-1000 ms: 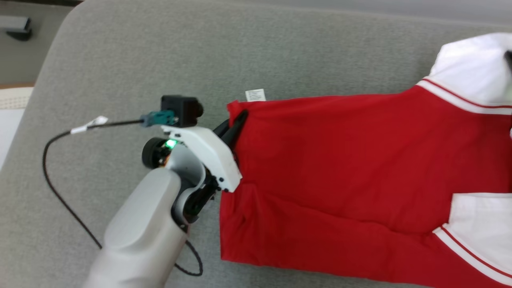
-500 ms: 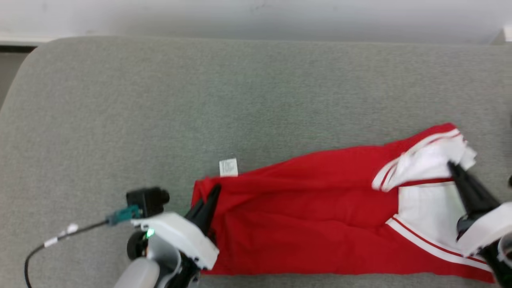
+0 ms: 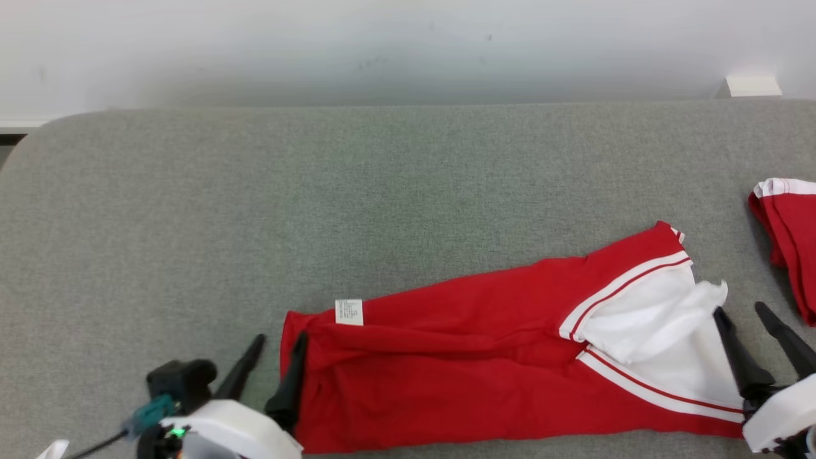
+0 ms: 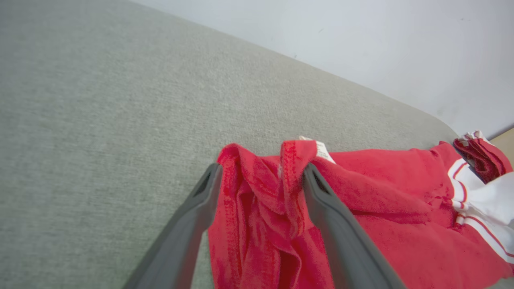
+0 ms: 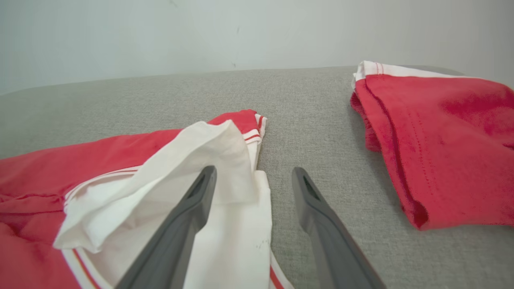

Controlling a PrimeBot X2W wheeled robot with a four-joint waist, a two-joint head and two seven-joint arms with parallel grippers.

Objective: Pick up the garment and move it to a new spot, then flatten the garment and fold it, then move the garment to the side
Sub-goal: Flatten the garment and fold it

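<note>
The garment needs to go to a new spot, so my right gripper will grab it by its bunched white fold (image 3: 692, 310) next.
The garment (image 3: 459, 357), red with white striped sleeves, lies folded lengthwise across the front of the grey cushioned surface (image 3: 382, 191), a white tag (image 3: 349, 312) at its left end. My left gripper (image 3: 279, 338) is open at that left end. In the left wrist view the bunched red hem (image 4: 261, 208) lies loose between the spread jaws of the left gripper (image 4: 262, 168). My right gripper (image 3: 739, 311) is open at the garment's right end. In the right wrist view, the right gripper (image 5: 253, 171) has its left finger against the rumpled white sleeve (image 5: 192, 160).
A second folded red garment (image 3: 787, 236) with a white band lies at the right edge, close to my right gripper, and also appears as the red pile (image 5: 433, 140) in the right wrist view. A pale wall runs behind the surface. Bare grey cushion stretches behind and to the left.
Both grippers were shut on the garment's ends and have opened, leaving it lying on the cushion. The head camera has pulled back and tilted up, so the whole picture shifted.
</note>
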